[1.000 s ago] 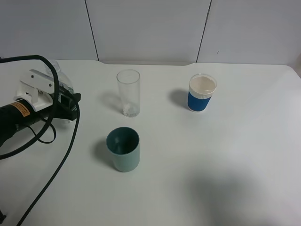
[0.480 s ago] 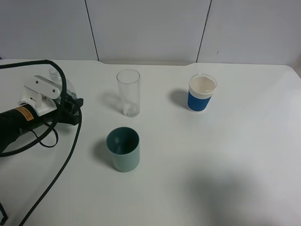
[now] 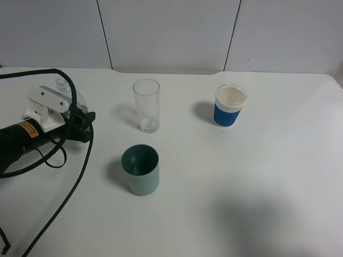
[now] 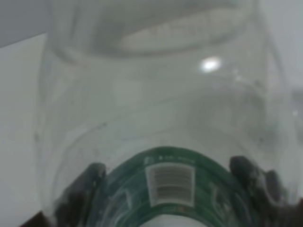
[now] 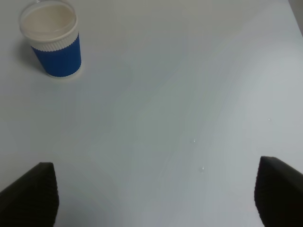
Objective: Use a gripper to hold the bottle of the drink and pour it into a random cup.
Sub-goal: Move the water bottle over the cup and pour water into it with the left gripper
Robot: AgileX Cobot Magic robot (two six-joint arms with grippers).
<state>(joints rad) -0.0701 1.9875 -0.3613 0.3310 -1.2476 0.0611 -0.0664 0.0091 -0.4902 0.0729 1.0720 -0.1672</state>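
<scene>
The left gripper holds the bottle upright in its fingers, with the bottle's base on the tabletop. It should open now, as the bottle would stay standing.
My left gripper, a bulky black tool with white jaw plates and an orange label, lies at the table's left edge, shut on the bottle. Only the bottle's clear top shows above the jaws there. In the left wrist view the bottle fills the picture, its green label low down between the dark fingers. The teal cup stands upright and apart, nearer the front and to the right of the gripper. My right gripper is open over bare table, holding nothing.
A tall clear glass stands behind the teal cup. A blue-and-white paper cup stands to the right, also in the right wrist view as the paper cup. A black cable trails from the left gripper toward the front edge.
The left gripper, with the bottle, shifted slightly to the right and toward the front, then held still. The cups and glass have not moved.
</scene>
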